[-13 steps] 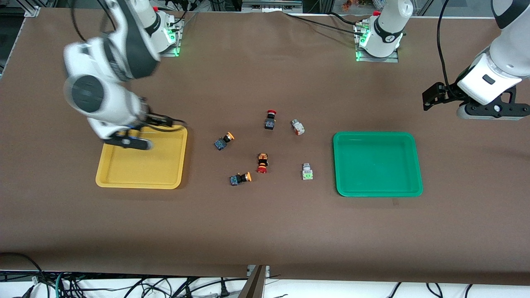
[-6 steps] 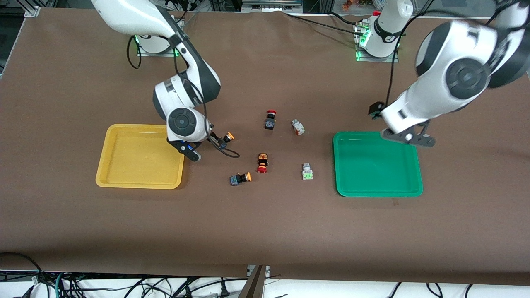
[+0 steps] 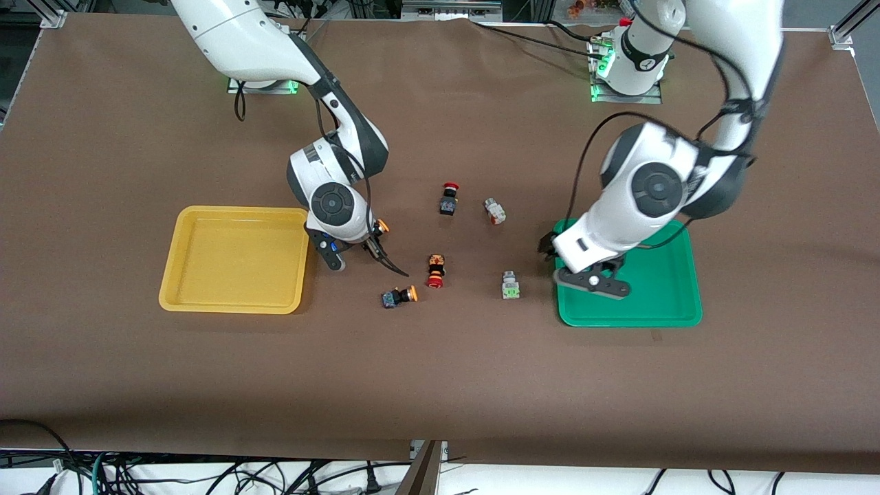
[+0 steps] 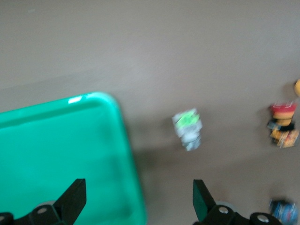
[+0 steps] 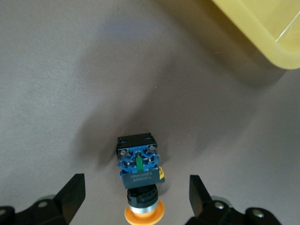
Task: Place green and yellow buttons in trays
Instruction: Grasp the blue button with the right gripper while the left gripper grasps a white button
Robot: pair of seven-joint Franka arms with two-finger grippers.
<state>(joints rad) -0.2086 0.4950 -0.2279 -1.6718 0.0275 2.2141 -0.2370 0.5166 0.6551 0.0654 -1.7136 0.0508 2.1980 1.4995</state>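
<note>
I will place the orange-capped button in the yellow tray [image 5: 280, 30], so I will grab it with my right gripper by its blue body [image 5: 139, 161] next.
My right gripper [image 3: 366, 238] is open and low over a dark button with an orange-yellow cap [image 3: 379, 227], beside the yellow tray [image 3: 234, 306]. In the right wrist view that button [image 5: 139, 165] lies between the open fingers of the right gripper [image 5: 137, 193]. My left gripper [image 3: 550, 253] is open and empty over the green tray's [image 3: 660, 306] corner, and the left wrist view shows its jaws apart [image 4: 137, 193]. A grey button with a green face [image 3: 509, 284] lies next to that corner and also shows in the left wrist view [image 4: 188, 130]. A second orange-capped button [image 3: 399, 297] and a grey button with an orange-red face [image 3: 494, 211] lie between the trays.
Two dark buttons with red caps [image 3: 449, 198] [image 3: 435, 270] lie among the others at mid-table. The yellow tray's corner [image 5: 262, 28] shows close to the right gripper. Both trays hold nothing.
The right arm swung from over the yellow tray to the orange-capped button beside it. The left arm came in from its end of the table to the green tray's corner.
</note>
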